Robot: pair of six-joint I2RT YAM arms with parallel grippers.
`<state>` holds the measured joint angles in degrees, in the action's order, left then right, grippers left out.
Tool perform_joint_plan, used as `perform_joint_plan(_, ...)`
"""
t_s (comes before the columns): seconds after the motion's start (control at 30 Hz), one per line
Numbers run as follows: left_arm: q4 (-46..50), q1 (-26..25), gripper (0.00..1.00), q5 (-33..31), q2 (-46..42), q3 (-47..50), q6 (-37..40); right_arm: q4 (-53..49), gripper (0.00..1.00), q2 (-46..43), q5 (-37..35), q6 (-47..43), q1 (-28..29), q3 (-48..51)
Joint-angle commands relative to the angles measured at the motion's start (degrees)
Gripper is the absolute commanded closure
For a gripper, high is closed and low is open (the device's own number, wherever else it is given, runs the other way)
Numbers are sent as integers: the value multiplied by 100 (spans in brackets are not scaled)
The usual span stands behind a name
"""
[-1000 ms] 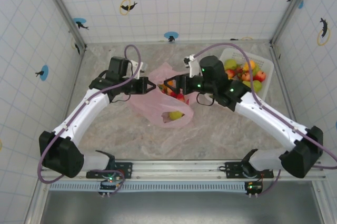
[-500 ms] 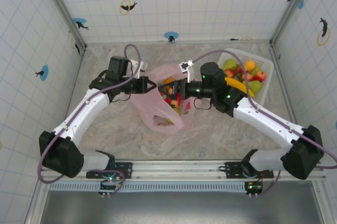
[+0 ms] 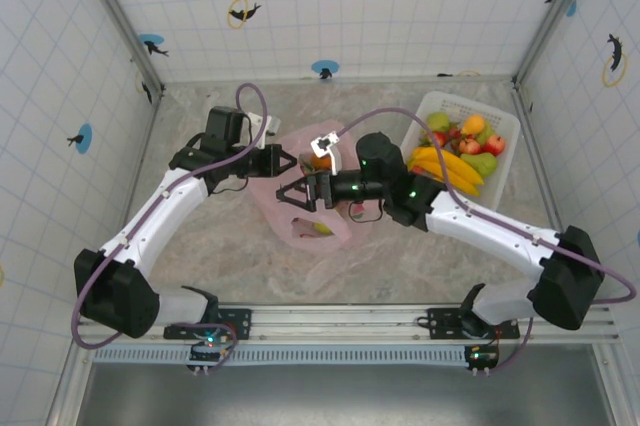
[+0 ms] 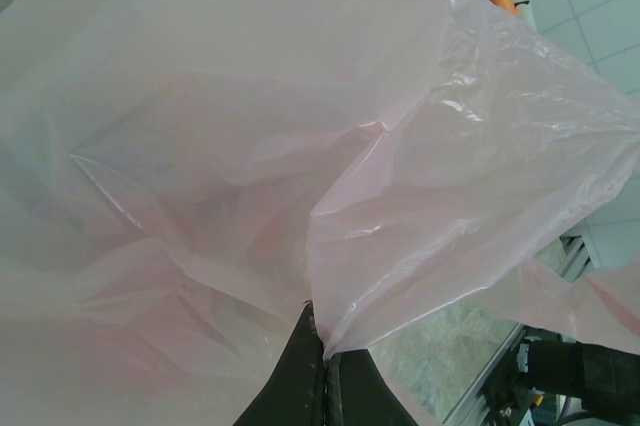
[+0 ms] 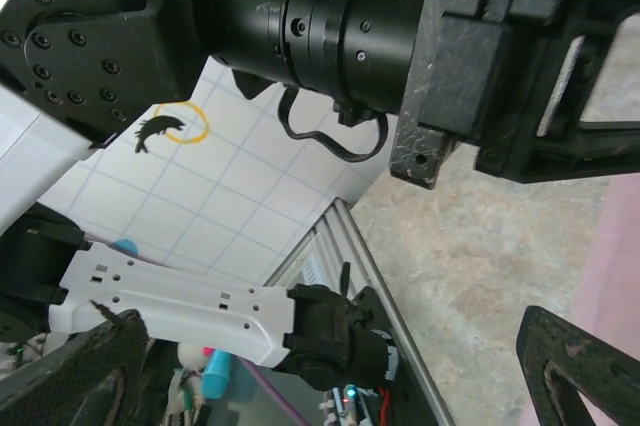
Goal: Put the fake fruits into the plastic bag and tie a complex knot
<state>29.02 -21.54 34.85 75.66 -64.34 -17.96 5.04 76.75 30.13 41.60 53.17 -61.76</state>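
My right gripper is to pinch the plastic bag's loose upper edge (image 5: 592,308) next. It will leave the opposite edge for my left gripper to tie the knot.
The pink plastic bag (image 3: 300,218) lies in the middle of the table, with a green-yellow fruit (image 3: 322,229) showing through its near end. My left gripper (image 3: 285,161) is shut on the bag's upper left edge. In the left wrist view the pinched film (image 4: 330,176) spreads up from the closed jaws of that gripper (image 4: 328,346). My right gripper (image 3: 288,196) reaches left across the bag, open and holding nothing. Its fingers (image 5: 90,366) stand wide apart, with the gripper (image 5: 325,341) facing the left arm's base. More fake fruits (image 3: 462,141) fill the white basket (image 3: 432,104).
Bananas (image 3: 445,164) lie along the basket's near side. An orange fruit (image 3: 320,158) sits by the right wrist at the bag's top. The right forearm (image 3: 470,226) crosses the table's right half. A metal rail (image 3: 330,321) runs along the near edge.
The right arm has swung left across the bag and turned its wrist, with the gripper opening wider. The bag has drawn narrower. The left gripper has kept its hold in place.
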Motion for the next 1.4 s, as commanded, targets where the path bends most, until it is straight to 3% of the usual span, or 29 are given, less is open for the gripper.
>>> perform_joint_plan(0.0, -89, 47, 100, -75, 37, -107, 47, -1117, 10, -701, -605, -651, -78, -661)
perform_joint_plan(0.2, -97, 52, 100, -110, 54, -115, 39, -3286, 19, -1700, -1660, -1332, -1024, -733)
perform_joint_plan(0.33, -102, 49, 100, -110, 78, -120, 32, -3939, 19, -2234, -1637, -1772, -1663, -189)
perform_joint_plan(0.43, -90, 48, 100, -114, 98, -137, 41, -3764, 17, -2597, -1495, -2175, -1722, 459)
perform_joint_plan(0.67, -56, 49, 100, -84, 133, -184, 50, -2135, 7, -3094, -1394, -3144, -1647, 2094)
perform_joint_plan(0.87, -50, 54, 100, -84, 133, -202, 38, -1523, 6, -2751, -1595, -4395, -1406, 2188)
perform_joint_plan(1.0, -54, 45, 100, -100, 120, -176, 16, -980, 9, -2512, -1369, -4628, -1337, 2185)
perform_joint_plan(1.2, -36, 50, 100, -128, 89, -176, 13, -587, 28, -2227, -1521, -4588, -1094, 2217)
perform_joint_plan(1.37, -9, 52, 100, -149, 74, -231, 17, -647, 69, -2278, -1569, -4378, -1077, 2107)
